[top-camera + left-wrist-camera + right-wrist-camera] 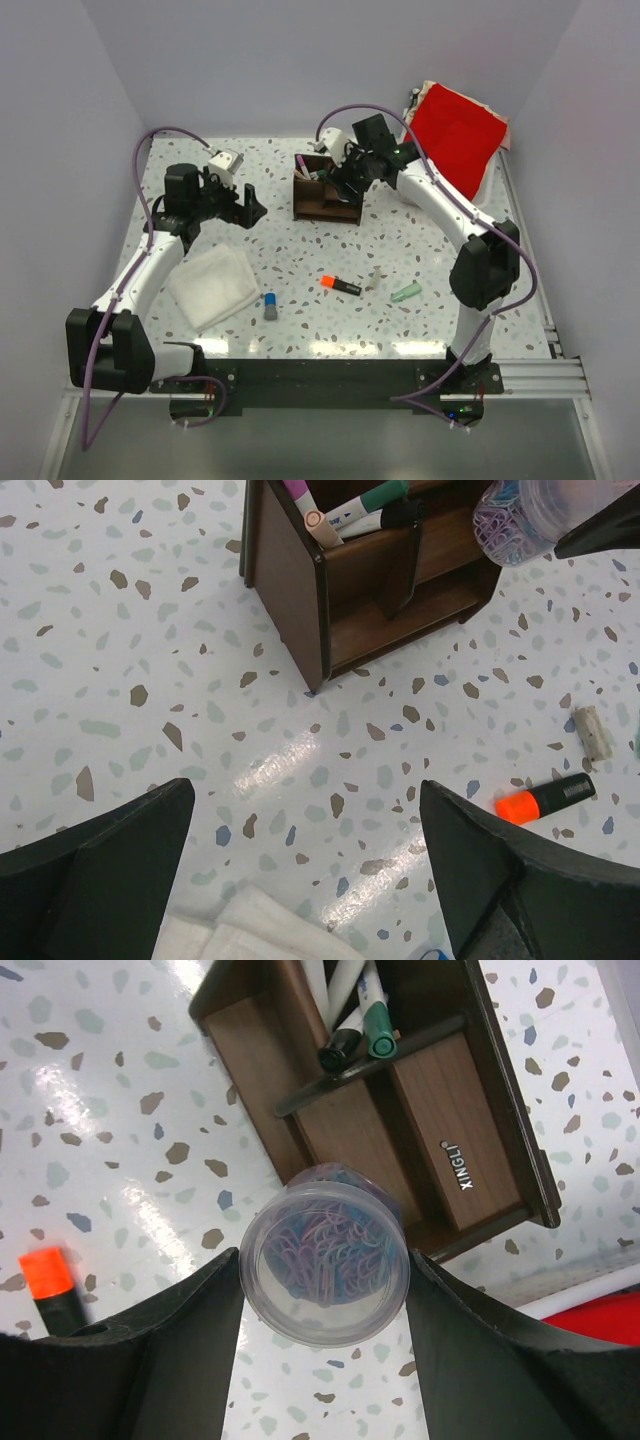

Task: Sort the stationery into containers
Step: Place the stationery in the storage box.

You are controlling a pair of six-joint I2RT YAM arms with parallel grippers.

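The pot hangs high, overlapping the organizer's front corner, and would drop on the organizer's edge if I opened now, so my right gripper should stay closed on it, lower about 4 cm and move about 4 cm outward first, then let go.
The dark brown organizer (325, 192) stands at the table's back middle, with several pens (365, 1020) upright in a rear compartment. My right gripper (347, 180) is shut on a clear round pot of coloured paper clips (325, 1260) and holds it above the organizer's (420, 1100) low front compartment. My left gripper (250, 206) is open and empty above bare table left of the organizer (370, 590). The orange-and-black highlighter (341, 285), a pale pen piece (374, 277), the mint-green piece (405, 293) and the blue-capped grey stick (270, 306) lie on the table in front.
A white folded cloth (212, 287) lies at front left, under my left arm; its corner shows in the left wrist view (250, 935). A white basket with a red cloth (455, 135) sits at back right. The walls close the table on three sides.
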